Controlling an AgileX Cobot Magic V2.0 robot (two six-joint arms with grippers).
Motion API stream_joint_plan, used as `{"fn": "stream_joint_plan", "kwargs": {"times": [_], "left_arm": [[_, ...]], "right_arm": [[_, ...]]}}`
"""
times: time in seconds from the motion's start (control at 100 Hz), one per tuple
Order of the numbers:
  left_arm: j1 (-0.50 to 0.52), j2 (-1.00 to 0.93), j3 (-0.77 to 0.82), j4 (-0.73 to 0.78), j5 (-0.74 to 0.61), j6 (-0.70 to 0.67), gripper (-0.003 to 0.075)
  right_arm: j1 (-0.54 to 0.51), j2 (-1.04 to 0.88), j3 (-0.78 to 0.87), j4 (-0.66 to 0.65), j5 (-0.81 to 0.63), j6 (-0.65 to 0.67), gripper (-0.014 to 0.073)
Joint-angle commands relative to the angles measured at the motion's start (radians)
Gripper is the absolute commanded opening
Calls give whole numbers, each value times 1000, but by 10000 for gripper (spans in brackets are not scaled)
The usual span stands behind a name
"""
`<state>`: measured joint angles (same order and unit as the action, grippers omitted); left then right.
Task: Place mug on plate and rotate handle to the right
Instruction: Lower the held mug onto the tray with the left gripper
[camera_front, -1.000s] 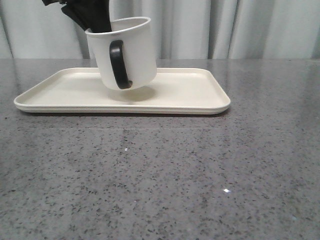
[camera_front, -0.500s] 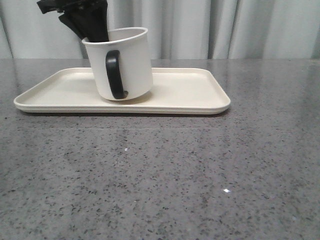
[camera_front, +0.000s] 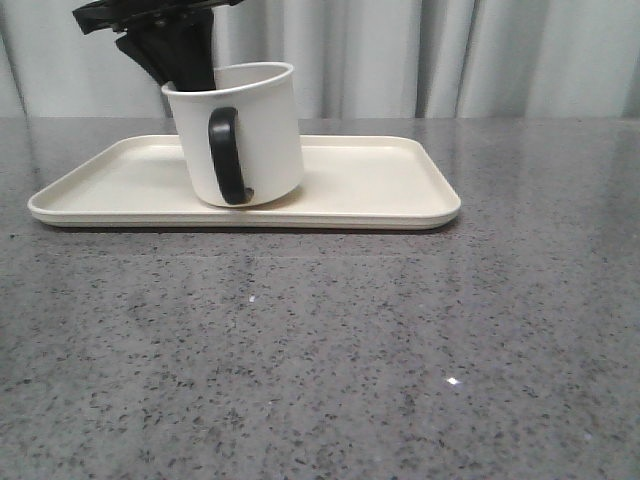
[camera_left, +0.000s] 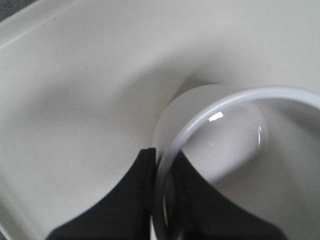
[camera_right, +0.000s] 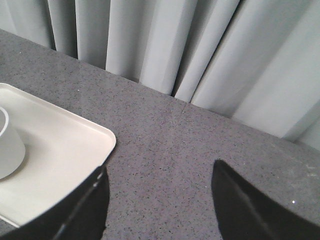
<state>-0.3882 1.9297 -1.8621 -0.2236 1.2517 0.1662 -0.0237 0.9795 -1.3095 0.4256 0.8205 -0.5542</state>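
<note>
The mug's base sits on the cream-white plate (camera_front: 370, 190) inside the plate's raised edge and the mug would stand there, so it is now time for my left gripper to open.
The white mug (camera_front: 258, 125) is tilted to the left at the middle of the cream-white plate (camera_front: 370, 190). Its black handle (camera_front: 225, 155) faces the front camera. My left gripper (camera_front: 186, 68) comes down from above at the mug's back left and is shut on the rim, one finger inside and one outside. In the left wrist view the black fingers (camera_left: 135, 200) pinch the mug's rim (camera_left: 225, 102) over the plate (camera_left: 75, 75). My right gripper (camera_right: 159, 172) is open and empty over bare table, beside the plate's corner (camera_right: 55, 145); the mug (camera_right: 7, 145) shows at that view's edge.
The grey speckled table (camera_front: 320, 350) stretches in front of and to the right of the plate. A pale curtain (camera_front: 480, 55) hangs behind the table's far edge. The right arm does not show in the front view.
The mug, held tilted above the plate a second ago, has come down and a little left. It now touches the plate but is still tilted, with the left gripper still on its rim.
</note>
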Motion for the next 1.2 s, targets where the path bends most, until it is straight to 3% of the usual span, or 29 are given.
{"fn": "stream_joint_plan", "kwargs": {"times": [0.0,1.19], "left_arm": [[-9,-54,-23,-17,12,4,-20],[-9,-54,-23,-47,12,4,-18]], "right_arm": [[2,-5,-30,12,-59,-8,458],[2,-5,-30,12,-60,-8,458]]}}
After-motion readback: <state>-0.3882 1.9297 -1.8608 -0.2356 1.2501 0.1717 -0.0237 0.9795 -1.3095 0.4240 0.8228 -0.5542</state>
